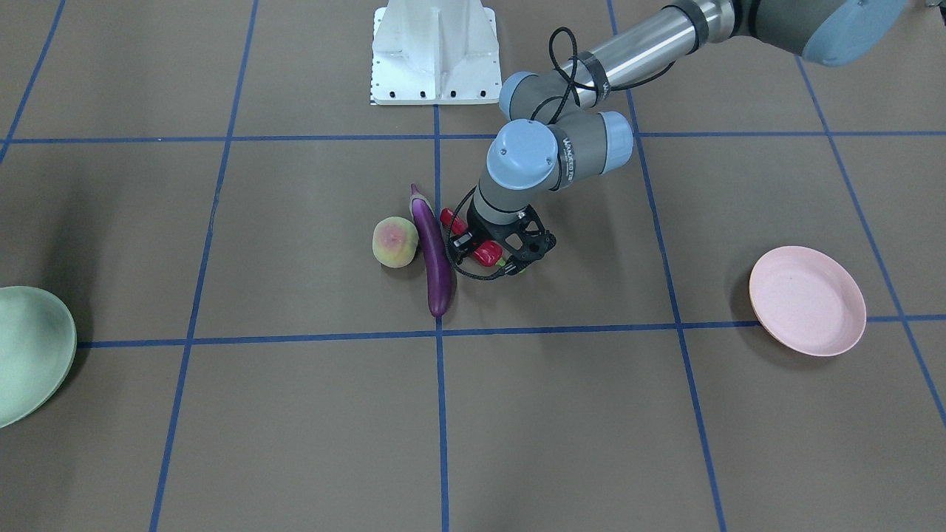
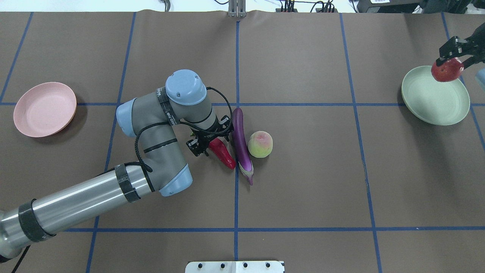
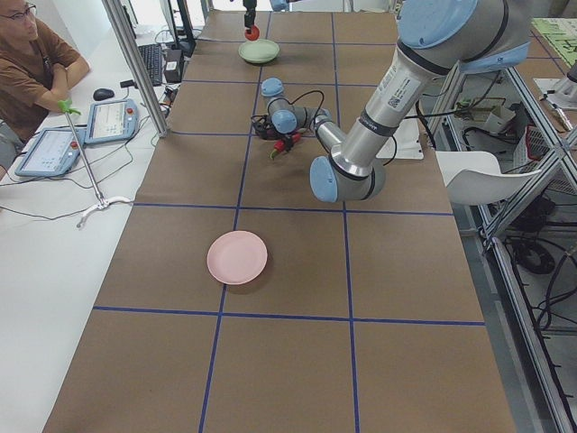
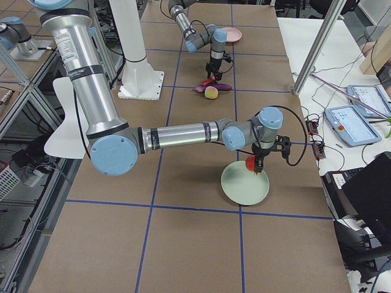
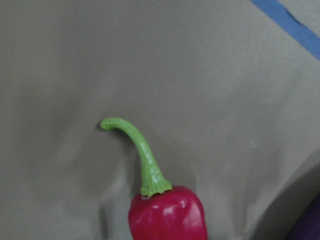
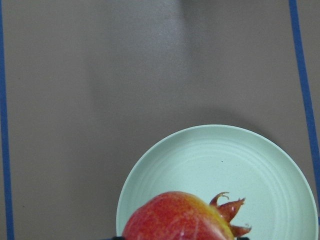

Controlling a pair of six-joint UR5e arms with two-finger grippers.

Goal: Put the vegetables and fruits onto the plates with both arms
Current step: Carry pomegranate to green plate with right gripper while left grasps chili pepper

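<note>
My left gripper is going to grab the red chili pepper (image 5: 167, 207) around the middle of its body next, and then it should put the chili on the pink plate.
My left gripper (image 1: 494, 258) (image 2: 209, 138) is low over the table, its jaws open on either side of the stem end of the red chili pepper (image 1: 486, 253) (image 2: 223, 153) (image 5: 167, 215), which lies on the table. The purple eggplant (image 1: 436, 258) (image 2: 241, 138) lies beside the chili, and the peach (image 1: 395, 241) (image 2: 260, 144) touches the eggplant's other side. My right gripper (image 2: 451, 61) is shut on the red-orange pomegranate (image 2: 447, 70) (image 6: 177, 217) and holds it above the mint green plate (image 2: 435, 99) (image 6: 220, 160) (image 1: 29, 355). The pink plate (image 1: 807, 301) (image 2: 44, 109) is empty.
The white base block (image 1: 434, 52) (image 2: 235, 266) stands at the robot's edge of the table. Blue tape lines cross the brown table cover. An operator (image 3: 32, 68) sits at a side desk with tablets beyond the table's far edge.
</note>
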